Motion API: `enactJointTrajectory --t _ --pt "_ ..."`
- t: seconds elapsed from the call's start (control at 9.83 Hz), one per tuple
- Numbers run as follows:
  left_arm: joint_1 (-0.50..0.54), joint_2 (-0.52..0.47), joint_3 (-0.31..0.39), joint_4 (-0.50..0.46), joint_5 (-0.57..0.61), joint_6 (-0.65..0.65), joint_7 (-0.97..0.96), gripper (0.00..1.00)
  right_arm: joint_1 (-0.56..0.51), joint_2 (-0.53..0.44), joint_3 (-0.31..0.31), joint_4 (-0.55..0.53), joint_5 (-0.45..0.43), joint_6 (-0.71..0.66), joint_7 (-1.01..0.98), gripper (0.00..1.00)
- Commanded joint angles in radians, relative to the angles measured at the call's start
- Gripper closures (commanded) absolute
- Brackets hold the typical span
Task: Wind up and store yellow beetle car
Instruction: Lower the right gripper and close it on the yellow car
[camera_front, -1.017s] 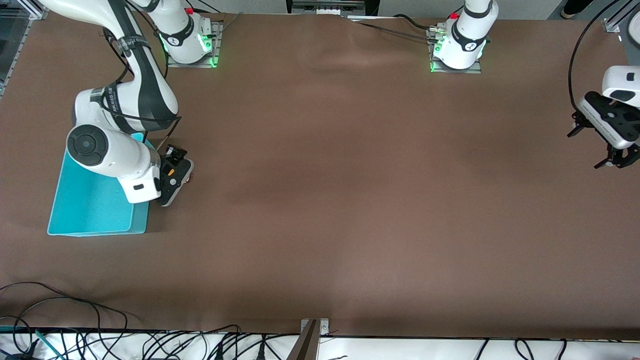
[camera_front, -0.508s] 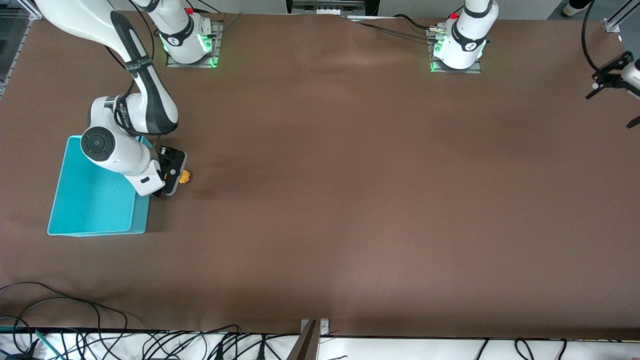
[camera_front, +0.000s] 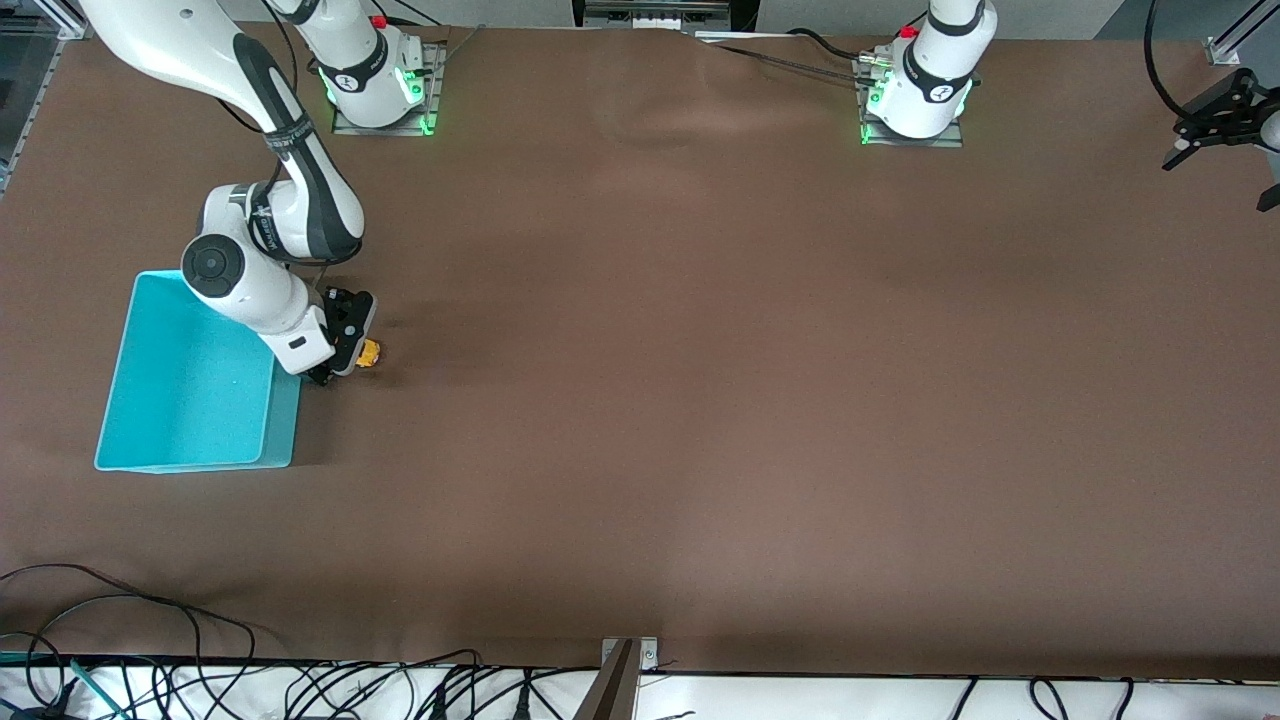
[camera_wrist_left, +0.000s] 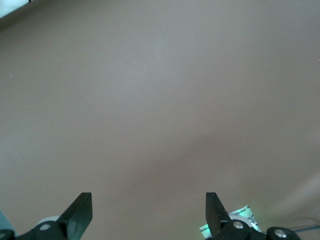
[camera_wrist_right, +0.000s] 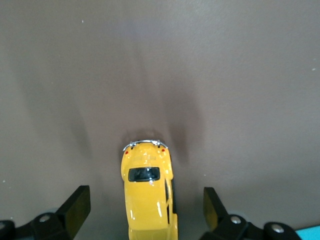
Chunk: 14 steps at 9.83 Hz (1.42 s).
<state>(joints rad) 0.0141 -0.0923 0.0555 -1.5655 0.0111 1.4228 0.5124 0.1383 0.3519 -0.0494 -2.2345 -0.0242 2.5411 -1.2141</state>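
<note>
The right gripper should grab the yellow beetle car by the sides of its cabin (camera_front: 369, 353) (camera_wrist_right: 149, 204) next. The car can then be stored in the teal bin.
The yellow beetle car (camera_front: 369, 352) stands on the brown table beside the teal bin (camera_front: 283, 430), on the side toward the left arm's end. My right gripper (camera_front: 351, 355) is low over the car and open. In the right wrist view the car (camera_wrist_right: 149, 195) sits between the two fingers (camera_wrist_right: 77, 207), with a gap on each side and no contact. My left gripper (camera_front: 1216, 186) is open and empty, raised over the table's edge at the left arm's end. The left wrist view shows its gripper (camera_wrist_left: 148, 212) open over bare table.
The teal bin holds nothing that I can see and lies under the right arm's forearm. The two arm bases (camera_front: 380, 90) stand along the table's edge farthest from the front camera. Cables (camera_front: 150, 660) lie along the edge nearest it.
The right gripper has come down over the car, which now shows beside it. The left gripper has pulled up and away toward the table's edge.
</note>
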Motion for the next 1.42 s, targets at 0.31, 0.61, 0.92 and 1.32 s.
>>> enactJointTrajectory --t 0.31,0.61,0.92,1.32 --pt "-0.031 0.089 0.006 0.162 -0.022 -0.127 -0.239 0.00 -0.029 -0.019 0.003 -0.045 0.012 0.050 -0.045 0.87" --pt "-0.031 0.089 0.003 0.173 -0.011 -0.142 -0.253 0.00 -0.029 -0.027 0.005 -0.043 0.015 0.039 -0.038 1.00" --pt "-0.025 0.089 0.000 0.177 -0.020 -0.137 -0.268 0.00 -0.025 -0.157 0.052 0.027 0.017 -0.141 0.063 1.00" --pt "-0.026 0.085 0.004 0.177 -0.022 -0.137 -0.376 0.00 -0.031 -0.215 0.039 0.399 0.015 -0.669 0.169 1.00"
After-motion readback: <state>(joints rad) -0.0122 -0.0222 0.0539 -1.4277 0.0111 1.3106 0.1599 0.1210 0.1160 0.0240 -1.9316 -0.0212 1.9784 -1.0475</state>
